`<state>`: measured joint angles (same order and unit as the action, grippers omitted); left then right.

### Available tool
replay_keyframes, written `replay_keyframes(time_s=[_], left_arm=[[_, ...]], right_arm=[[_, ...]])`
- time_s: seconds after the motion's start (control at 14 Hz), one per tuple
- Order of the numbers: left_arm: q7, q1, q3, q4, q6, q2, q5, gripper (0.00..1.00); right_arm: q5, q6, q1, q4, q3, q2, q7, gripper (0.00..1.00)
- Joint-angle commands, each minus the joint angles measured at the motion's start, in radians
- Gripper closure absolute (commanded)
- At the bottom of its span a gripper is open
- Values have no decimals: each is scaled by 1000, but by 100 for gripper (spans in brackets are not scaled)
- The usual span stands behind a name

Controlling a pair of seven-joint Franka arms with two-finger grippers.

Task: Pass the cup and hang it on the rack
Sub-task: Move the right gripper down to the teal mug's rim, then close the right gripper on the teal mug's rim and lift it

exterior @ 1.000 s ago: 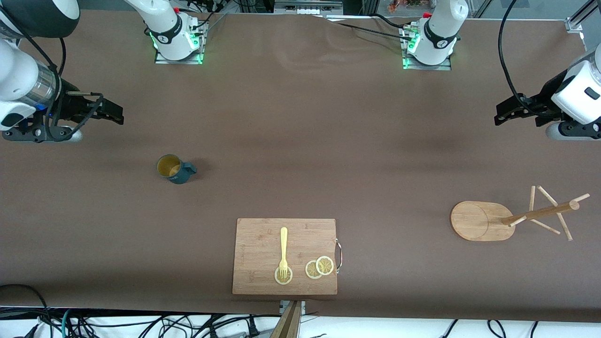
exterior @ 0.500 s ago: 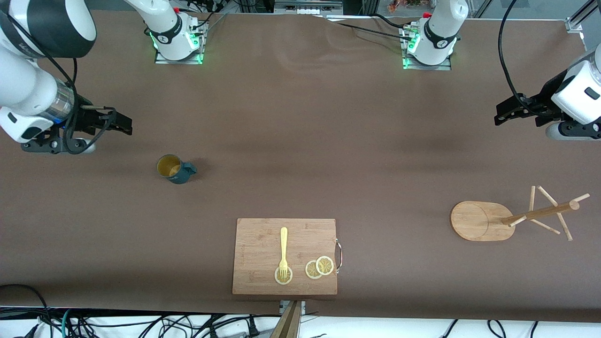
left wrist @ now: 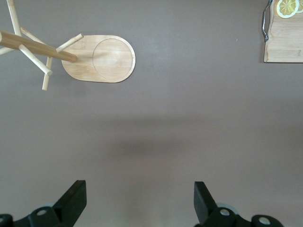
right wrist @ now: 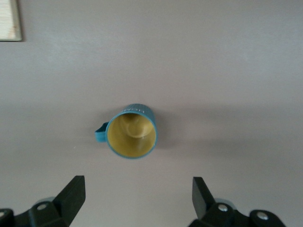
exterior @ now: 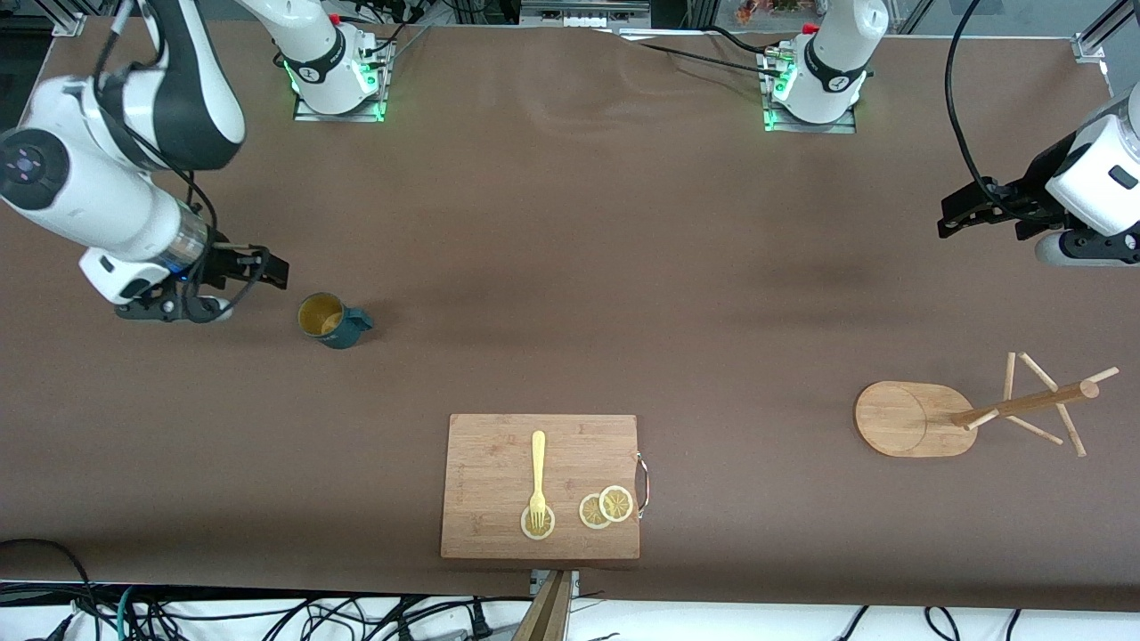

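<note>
My right gripper is to pick up the cup next by its rim (exterior: 301, 312) opposite the handle, so the handle stays free to hang on the rack (exterior: 917, 418).
The dark teal cup (exterior: 333, 320) stands upright on the table toward the right arm's end, handle pointing toward the table's middle. It shows in the right wrist view (right wrist: 131, 137) with its yellowish inside up. My right gripper (exterior: 270, 269) is open and empty, well higher than the cup and on the right arm's end side, apart from it; in the right wrist view (right wrist: 137, 195) the cup lies ahead of the jaws. The wooden rack (exterior: 917, 418) stands toward the left arm's end and shows in the left wrist view (left wrist: 102, 59). My left gripper (exterior: 948, 216) is open and empty, waiting above the table; its own view (left wrist: 139, 198) shows bare table between the jaws.
A wooden cutting board (exterior: 499, 454) with a yellow fork (exterior: 537, 472) and lemon slices (exterior: 606, 507) lies near the front edge at the middle. Its corner shows in the left wrist view (left wrist: 284, 42). The rack's pegs (exterior: 1055, 401) stick out toward the table's end.
My right arm has moved down and toward the cup, bringing its open gripper nearer to it but still well above it. The left arm, cup and rack have not moved.
</note>
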<state>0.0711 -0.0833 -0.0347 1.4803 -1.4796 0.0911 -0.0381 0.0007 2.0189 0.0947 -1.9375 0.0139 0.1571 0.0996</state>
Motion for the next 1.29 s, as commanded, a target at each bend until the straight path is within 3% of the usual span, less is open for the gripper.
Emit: replay_keyframes(time_s=[0.0, 0.36, 0.64, 0.86, 1.21], left_arm=[[-11, -1, -2, -31, 7, 15, -3, 0], [-11, 0, -2, -31, 7, 15, -5, 0], [-13, 0, -2, -31, 7, 15, -5, 0], [-13, 2, -2, -31, 7, 15, -5, 0], [-13, 2, -2, -31, 7, 15, -5, 0]], right_arm=[[-15, 64, -6, -9, 3, 48, 11, 0], [-15, 185, -7, -18, 1, 146, 2, 0], [-16, 282, -9, -138, -9, 141, -23, 0], [-16, 279, -9, -156, -37, 133, -135, 0], [-13, 305, -9, -156, -42, 173, -141, 2]])
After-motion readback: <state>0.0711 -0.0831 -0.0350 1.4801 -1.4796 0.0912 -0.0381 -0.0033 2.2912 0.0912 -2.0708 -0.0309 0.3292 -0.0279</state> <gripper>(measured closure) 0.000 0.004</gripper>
